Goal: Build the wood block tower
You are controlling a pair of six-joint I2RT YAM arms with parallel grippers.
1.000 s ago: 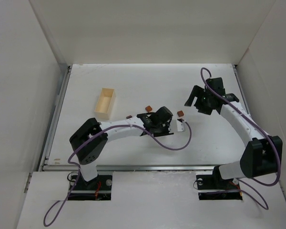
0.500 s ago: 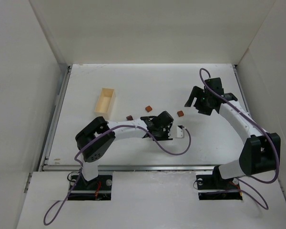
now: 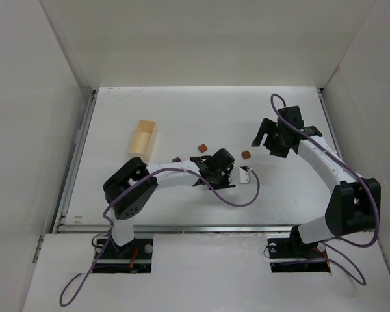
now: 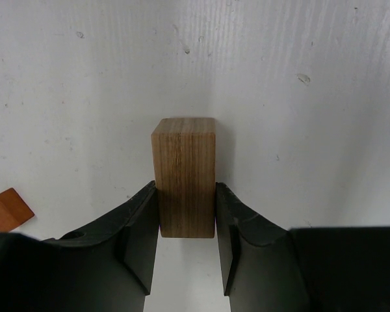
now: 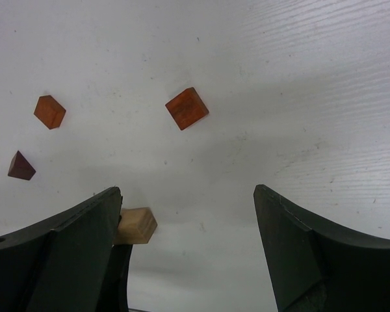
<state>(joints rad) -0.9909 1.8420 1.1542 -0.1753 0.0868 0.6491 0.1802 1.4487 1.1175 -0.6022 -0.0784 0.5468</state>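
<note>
Flat, empty table lies close below the light tan oblong block and the block would land on the tabletop, so my left gripper lets go next.
My left gripper is shut on the light tan oblong block, with a finger on each long side. In the top view the left gripper is low over the table, just in front of a reddish-orange cube. My right gripper is open and empty, behind and to the right of that cube. In the right wrist view its fingers spread wide over the table, with the reddish-orange cube, a second orange cube, a dark brown pyramid and the tan block's end ahead.
A pale wooden tray lies at the left rear. The second orange cube and the dark brown pyramid sit beside the left forearm. An orange cube corner shows at the left edge of the left wrist view. White walls enclose the table.
My left gripper moved down a little, still holding the tan block. My right gripper edged slightly downward. The cubes have not moved.
</note>
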